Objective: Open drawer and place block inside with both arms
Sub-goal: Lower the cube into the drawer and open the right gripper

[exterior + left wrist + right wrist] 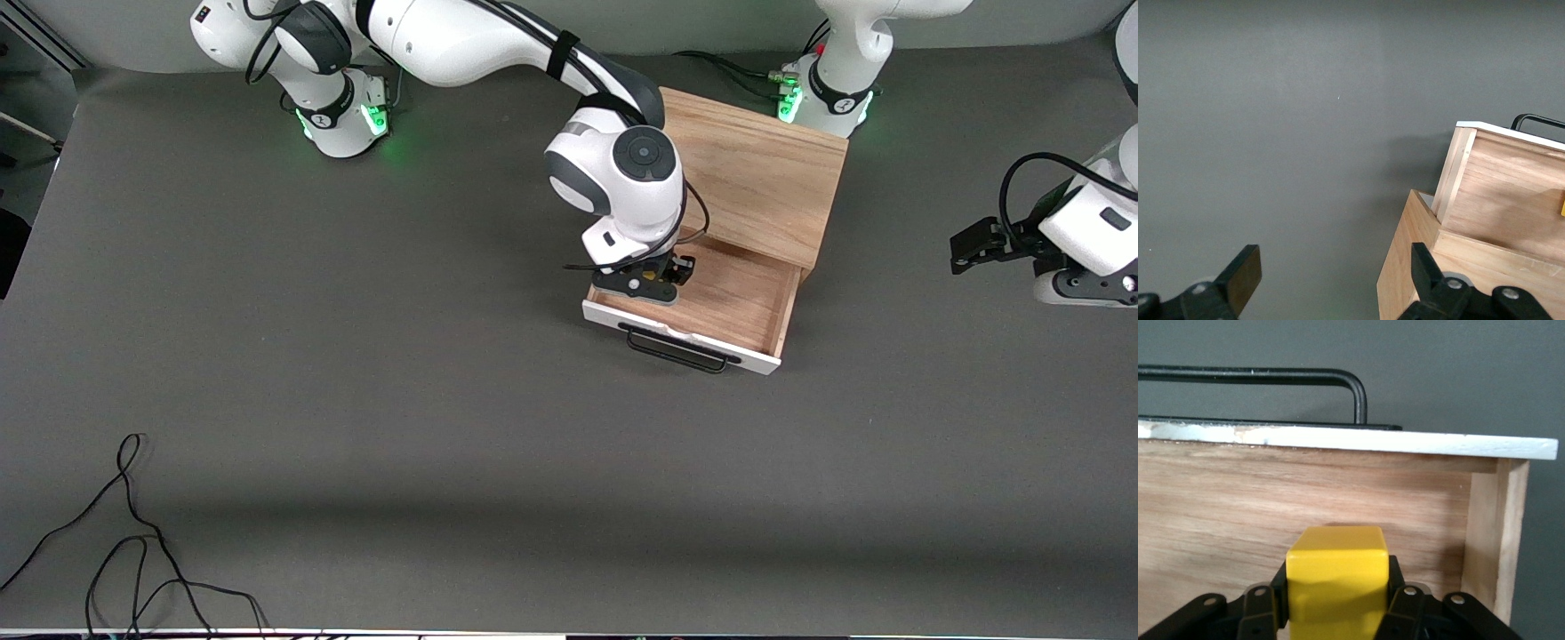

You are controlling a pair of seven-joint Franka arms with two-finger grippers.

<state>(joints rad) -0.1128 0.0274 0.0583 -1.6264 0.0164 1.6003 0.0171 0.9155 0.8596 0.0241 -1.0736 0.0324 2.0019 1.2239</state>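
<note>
The yellow block (1337,577) sits low inside the drawer (1225,520) behind its front panel in the right wrist view, so it is time for my right gripper to let go.
The drawer (738,298) is pulled out of the light-wood cabinet (765,169), with its white front panel and black handle (680,351) toward the front camera. My right gripper (662,276) is down inside the drawer at the right arm's end, shut on the yellow block (1337,577). The right wrist view shows the drawer's floor (1271,500), its front panel (1338,439) and the handle (1305,377). My left gripper (969,244) is open and empty over the table off the left arm's end of the cabinet. The left wrist view shows the drawer's side (1498,200) and the cabinet (1405,267).
The grey table (356,356) spreads wide around the cabinet. Loose black cables (133,551) lie at the near corner toward the right arm's end. The arms' green-lit bases (356,116) stand along the table's edge farthest from the camera.
</note>
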